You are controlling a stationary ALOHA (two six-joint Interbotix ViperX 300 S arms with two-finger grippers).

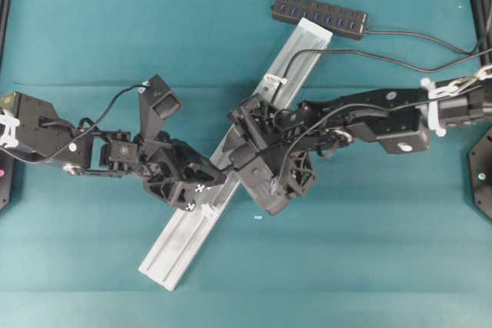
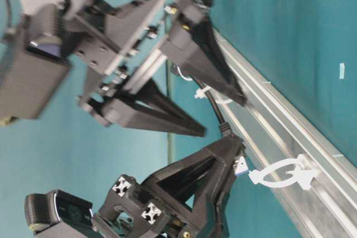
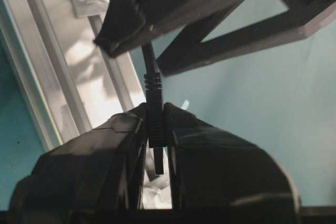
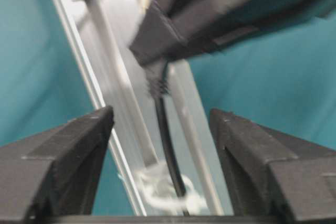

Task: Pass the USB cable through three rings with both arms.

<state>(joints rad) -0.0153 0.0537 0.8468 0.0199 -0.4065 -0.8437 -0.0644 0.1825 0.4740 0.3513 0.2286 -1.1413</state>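
The black USB cable should be grabbed next by my right gripper at the bare part behind its plug [image 4: 166, 134], between my left gripper and the middle ring [image 4: 168, 190].
The silver rail [image 1: 184, 240] lies diagonally on the teal table. My left gripper [image 3: 156, 113] is shut on the USB cable's dark plug [image 3: 156, 127], just above the rail. From the plug the black cable [image 2: 215, 107] runs back through the middle ring [image 2: 207, 94]. My right gripper [image 4: 161, 114] is open, its fingers [image 4: 79, 135] standing on either side of the cable [image 4: 167, 145] near that ring [image 4: 168, 190]. The lower ring [image 2: 284, 174] stands free beyond the left gripper [image 2: 234, 154]. Further up the rail, the cable [image 1: 346, 51] reaches the upper ring [image 1: 274, 80].
A black multi-port hub [image 1: 319, 14] lies at the rail's upper end, its own cord [image 1: 415, 34] trailing off to the right. Both arms meet over the middle of the rail and hide it there. Teal table surface [image 1: 346, 259] surrounds the rail.
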